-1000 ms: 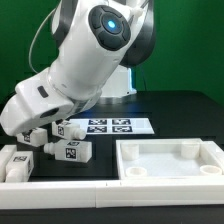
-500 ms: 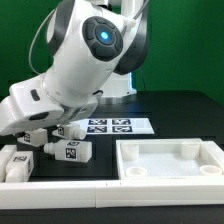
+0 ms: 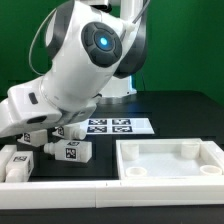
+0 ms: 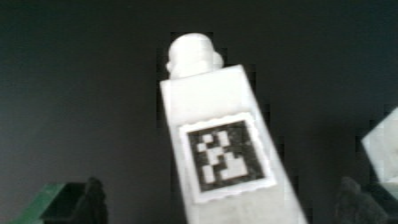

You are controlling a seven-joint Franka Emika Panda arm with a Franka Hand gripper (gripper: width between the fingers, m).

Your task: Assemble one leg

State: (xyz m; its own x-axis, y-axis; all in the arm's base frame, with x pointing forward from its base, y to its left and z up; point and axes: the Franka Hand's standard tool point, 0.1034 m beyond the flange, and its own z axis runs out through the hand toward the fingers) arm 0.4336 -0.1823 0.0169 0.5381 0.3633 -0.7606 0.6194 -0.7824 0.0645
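Note:
My fingers flank the leg's tagged body (image 4: 231, 180) in the wrist view, so my gripper should close. Closing now would hold it.
In the wrist view a white leg (image 4: 217, 130) with a narrower tip and a black-and-white tag lies on the black table between my two fingers. My gripper (image 4: 222, 205) is open around it, with gaps on both sides. In the exterior view the gripper (image 3: 33, 132) is low over the legs at the exterior view's left, and its fingertips are hidden by the hand. Another tagged leg (image 3: 68, 150) lies just in front, and a further one (image 3: 68, 130) just behind.
The large white tray-shaped part (image 3: 170, 165) lies at the front on the exterior view's right. The marker board (image 3: 115, 127) lies in the middle behind. A white border piece (image 3: 14, 170) sits at the front left edge. The arm's bulk hangs over the left half.
The arm has shifted a little toward the exterior view's left and dropped slightly over the legs. No part has moved.

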